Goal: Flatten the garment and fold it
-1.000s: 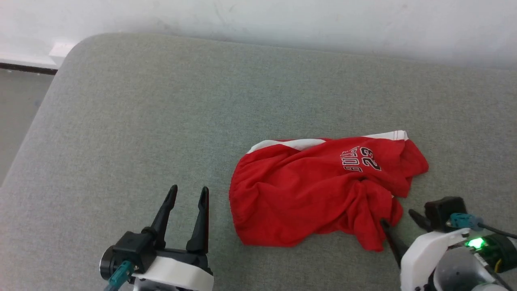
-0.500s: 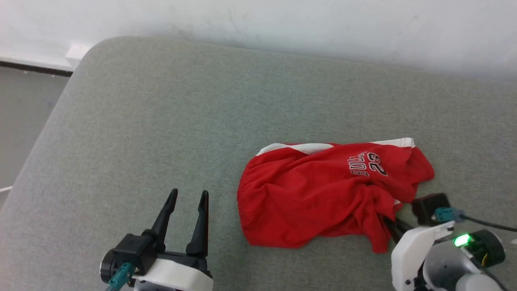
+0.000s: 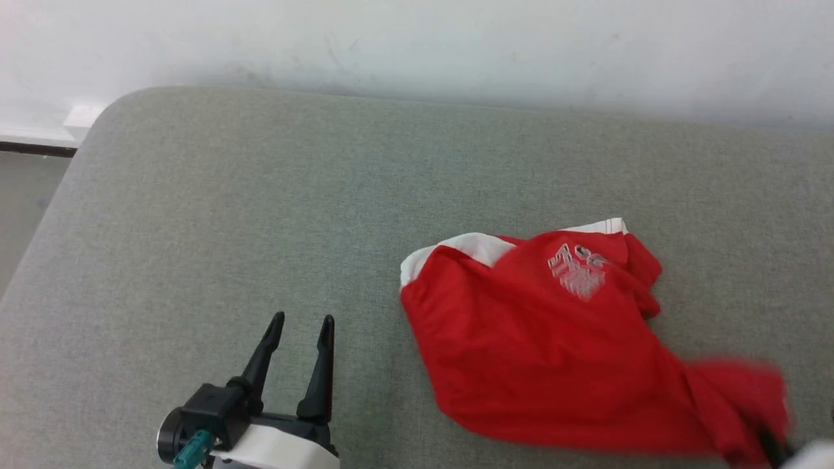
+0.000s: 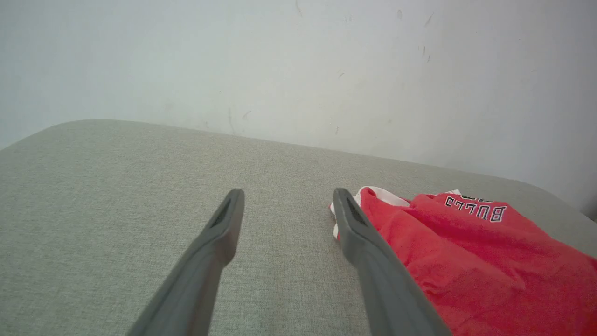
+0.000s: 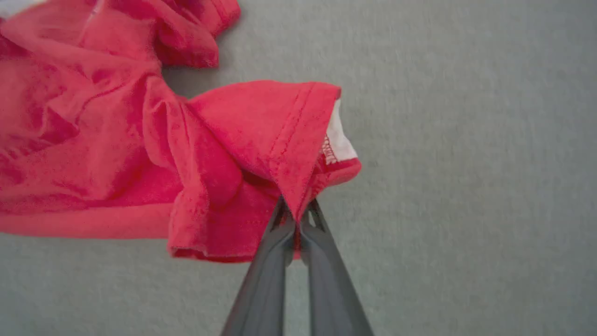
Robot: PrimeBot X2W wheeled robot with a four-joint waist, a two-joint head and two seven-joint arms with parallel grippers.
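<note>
My right gripper holds the crumpled red shorts by an edge near the white trim and should move them and let go next, to flatten them.
The garment [image 3: 554, 345], bright red shorts with white trim and a white print, lies crumpled on the grey cushion [image 3: 260, 195] right of centre. One corner stretches toward the lower right, blurred. My right gripper [image 5: 297, 215] is shut on a hemmed fold of the garment [image 5: 261, 135], its fingers pinching the red cloth. In the head view just a dark finger and a blurred white part of that gripper [image 3: 772, 449] show at the bottom right corner. My left gripper [image 3: 301, 320] stands open over bare cushion to the left of the garment [image 4: 466, 252], holding nothing.
A pale wall [image 3: 417, 45] runs behind the cushion's far edge. The cushion's rounded left corner drops to a floor strip [image 3: 26, 195] at the left. Bare cushion spreads left of and beyond the garment.
My right gripper has shut on the garment's near right corner and pulled it toward the lower right, stretching the cloth. The head camera has shifted. The left gripper stays open.
</note>
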